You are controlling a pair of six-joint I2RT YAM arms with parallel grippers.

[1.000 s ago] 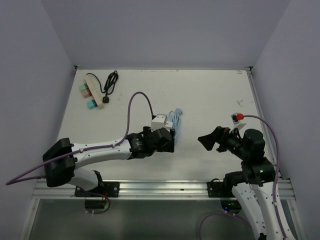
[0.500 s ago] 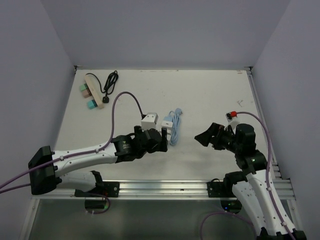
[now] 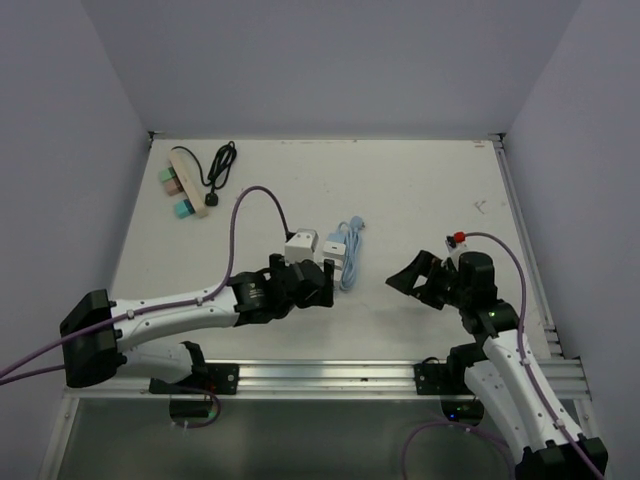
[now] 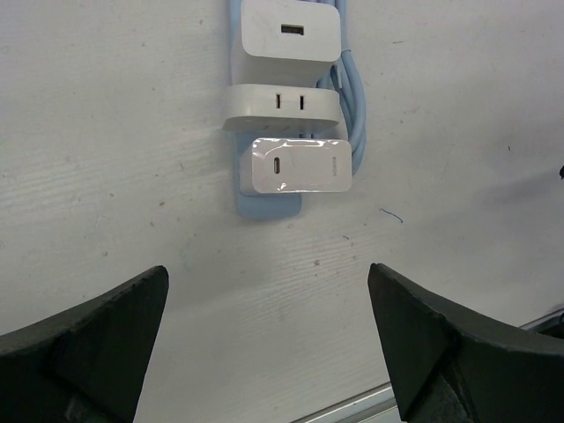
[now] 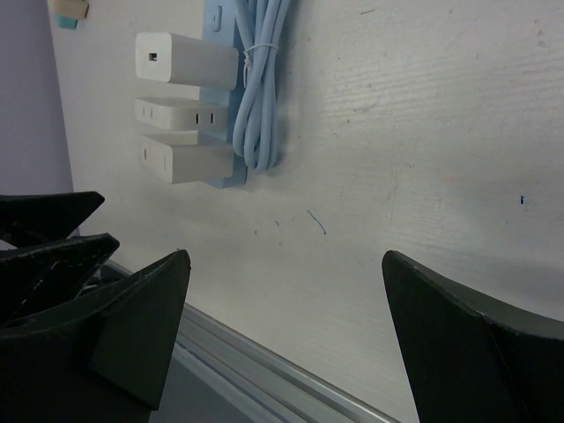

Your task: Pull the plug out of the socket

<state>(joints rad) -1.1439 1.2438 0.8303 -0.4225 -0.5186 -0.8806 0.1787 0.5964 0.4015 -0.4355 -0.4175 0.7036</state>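
Note:
Next, my left gripper grabs the nearest plug by its narrow ends, clearing the flat plug, to pull the nearest plug off the socket.
A light blue socket strip (image 4: 264, 204) lies mid-table with three white plugs in it. In the left wrist view the nearest plug (image 4: 295, 165) has a small port on top, with a flat one (image 4: 282, 106) and a block one (image 4: 289, 31) behind it. The strip's blue cable (image 4: 352, 97) is coiled beside them. My left gripper (image 4: 267, 273) is open and empty, just short of the strip. In the top view it (image 3: 318, 280) sits to the left of the plugs (image 3: 300, 243) and a little nearer the front. My right gripper (image 5: 286, 256) is open and empty, to the right of the strip (image 5: 216, 26), also seen from above (image 3: 408, 275).
A beige power strip (image 3: 185, 180) with green and pink plugs and a black cable (image 3: 220, 165) lies at the back left. An aluminium rail (image 3: 320, 375) runs along the near edge. The left arm's fingers (image 5: 53, 229) show in the right wrist view.
My left gripper has drawn back to the left and toward me, uncovering the plugs. My right gripper has moved left toward the strip. Both stay open.

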